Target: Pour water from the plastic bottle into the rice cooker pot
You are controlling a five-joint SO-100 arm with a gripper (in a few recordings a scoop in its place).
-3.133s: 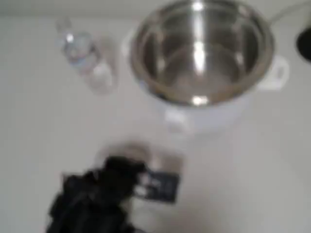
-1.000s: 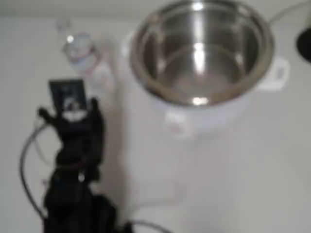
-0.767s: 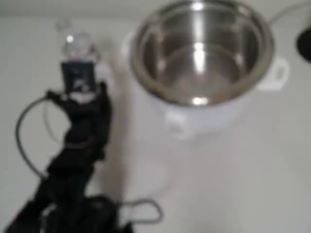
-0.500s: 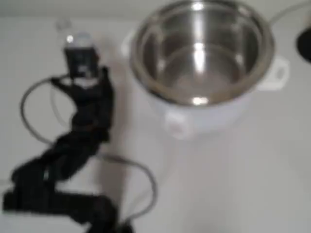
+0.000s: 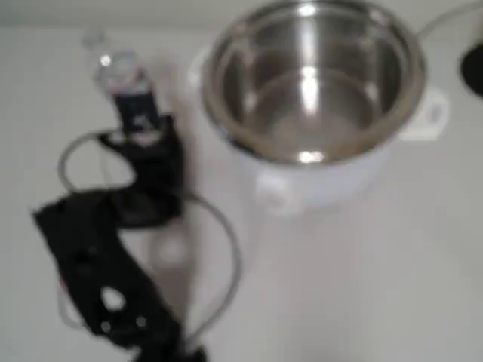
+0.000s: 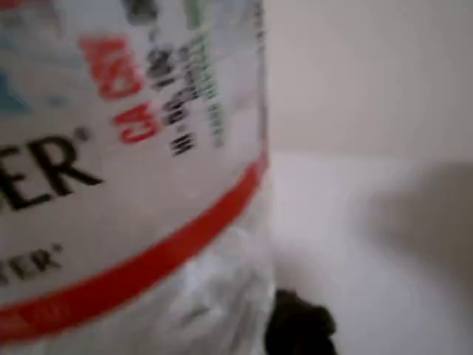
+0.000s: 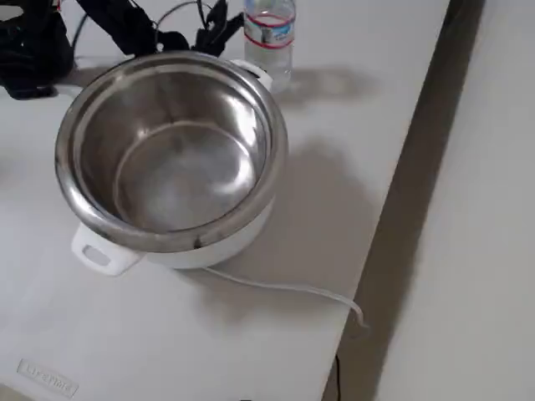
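The robot's gripper needs to hold the bottle by its lower part (image 5: 139,121), so that the bottle's opening stays free to pour into the pot.
The plastic bottle (image 5: 115,66) stands upright at the table's far left in the overhead view, clear with a red-banded label (image 6: 111,170). My black gripper (image 5: 131,96) has its tips right at the bottle's near side. In the fixed view the gripper (image 7: 227,32) sits just left of the bottle (image 7: 269,32), jaws apart. One black fingertip (image 6: 297,325) shows beside the bottle's lower right in the wrist view. The rice cooker pot (image 5: 226,113) is shiny steel in a white body, to the right of the bottle, and its rim (image 7: 276,134) shows in the fixed view.
A white power cord (image 7: 288,289) trails from the cooker toward the table's edge (image 7: 393,225). The arm's black cable (image 5: 230,249) loops over the table in front of the cooker. A dark object (image 5: 474,69) sits at the far right.
The gripper has moved up to the bottle, and its tips now meet the bottle's side. The arm's rear links have swung and folded. Bottle and cooker have not moved.
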